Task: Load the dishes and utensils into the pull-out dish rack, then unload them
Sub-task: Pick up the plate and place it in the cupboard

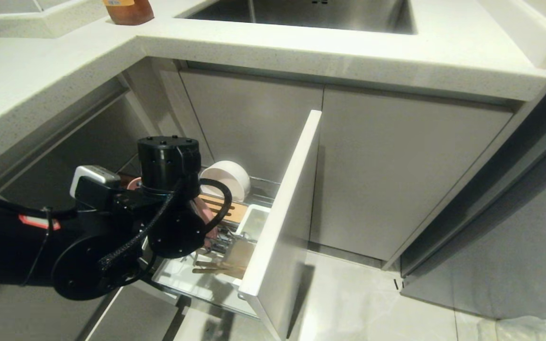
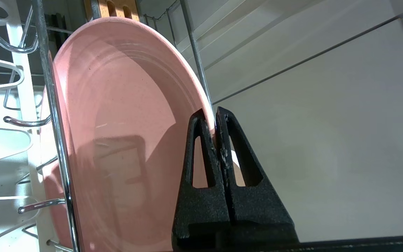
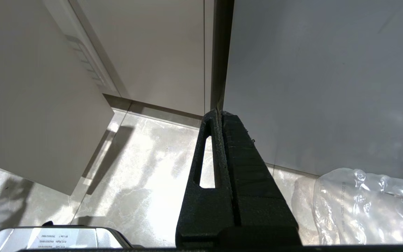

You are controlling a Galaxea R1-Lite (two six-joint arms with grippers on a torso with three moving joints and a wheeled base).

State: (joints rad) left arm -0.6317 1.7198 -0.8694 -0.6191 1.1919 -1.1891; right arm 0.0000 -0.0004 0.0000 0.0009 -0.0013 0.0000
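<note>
I can open my left gripper now and the pink plate would stand in the rack, because the plate's lower edge reaches below the chrome wire.
The pull-out dish rack [image 1: 282, 222] stands open below the counter, its tall white front panel on the right. My left gripper [image 2: 214, 117] is inside it, shut on the rim of the pink plate [image 2: 117, 122], which stands on edge against a chrome wire [image 2: 59, 140]. In the head view my left wrist hides most of the plate [image 1: 205, 214]. The white bowl [image 1: 225, 182] stands on edge at the rack's back, beside the slotted wood strip [image 1: 228, 208]. Wooden chopsticks [image 1: 216, 271] lie at the rack's front. My right gripper [image 3: 220, 113] hangs shut and empty over the floor.
The stone counter [image 1: 301, 47] with a steel sink [image 1: 311, 14] overhangs the rack, and a brown bottle [image 1: 128, 12] stands on it. Closed cabinet doors [image 1: 396, 180] are to the right. A clear plastic bag [image 3: 369, 206] lies on the tiled floor [image 1: 363, 303].
</note>
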